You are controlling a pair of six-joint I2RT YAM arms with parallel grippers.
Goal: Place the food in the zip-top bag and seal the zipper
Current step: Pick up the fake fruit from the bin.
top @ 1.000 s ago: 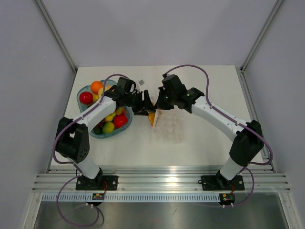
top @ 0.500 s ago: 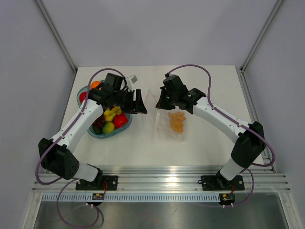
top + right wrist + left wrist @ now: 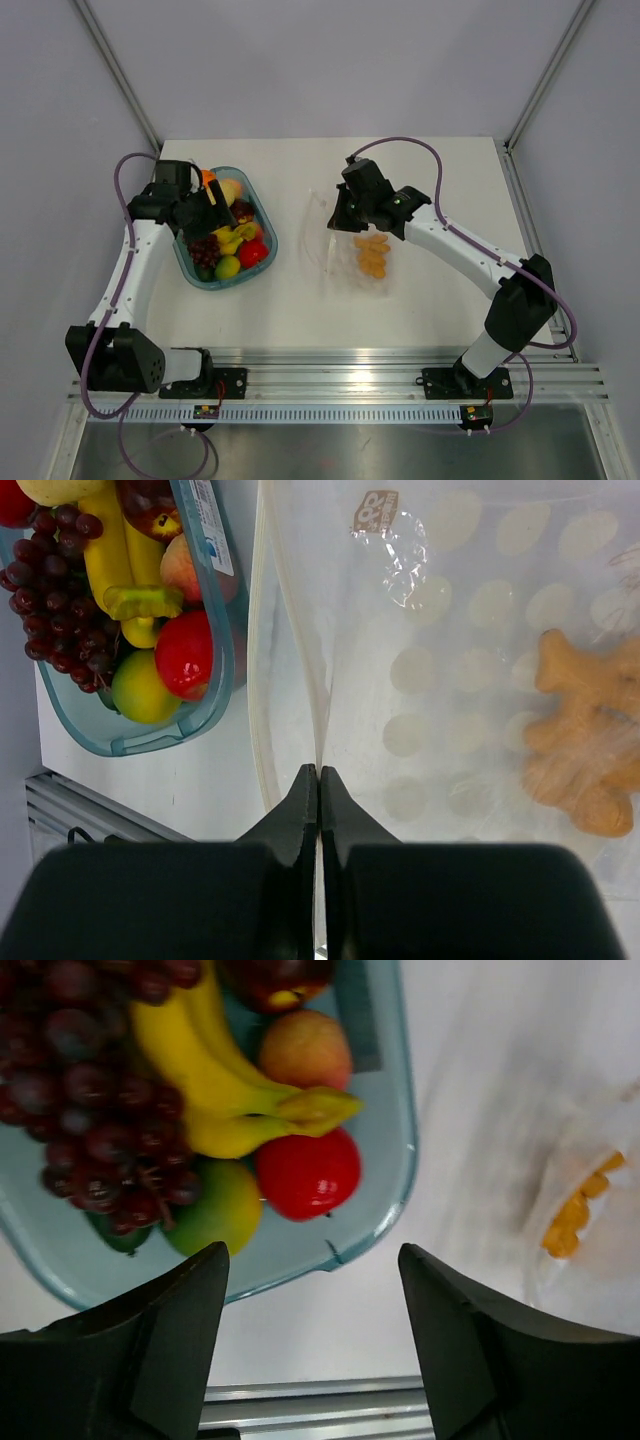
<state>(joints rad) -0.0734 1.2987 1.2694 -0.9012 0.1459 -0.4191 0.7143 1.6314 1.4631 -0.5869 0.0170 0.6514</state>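
I will next grip the grapes (image 3: 204, 250) by one of their ends with my left gripper. The other end of the grapes stays free to go into the bag's opening (image 3: 319, 238) first.
The clear zip-top bag (image 3: 350, 272) lies flat right of centre with its mouth to the left. An orange knobbly food piece (image 3: 372, 256) lies inside it and also shows in the right wrist view (image 3: 578, 742). My right gripper (image 3: 340, 216) is shut on the bag's upper mouth edge (image 3: 319, 772). The zipper (image 3: 258, 680) runs as a pale strip along that mouth. My left gripper (image 3: 206, 208) is open and empty, above the blue-green bowl (image 3: 266, 250). The bowl holds grapes (image 3: 90, 1110), bananas (image 3: 215, 1090), a red fruit (image 3: 308, 1173) and a green fruit (image 3: 215, 1210).
The bowl's near rim (image 3: 400, 1175) lies between my left fingers and the bag. A metal rail (image 3: 330, 380) runs along the table's near edge. Grey walls close in the back and sides.
My left arm has let go of the orange food at the bag's mouth and swung left, back over the bowl. The orange food now lies in the bag. The right gripper has kept hold.
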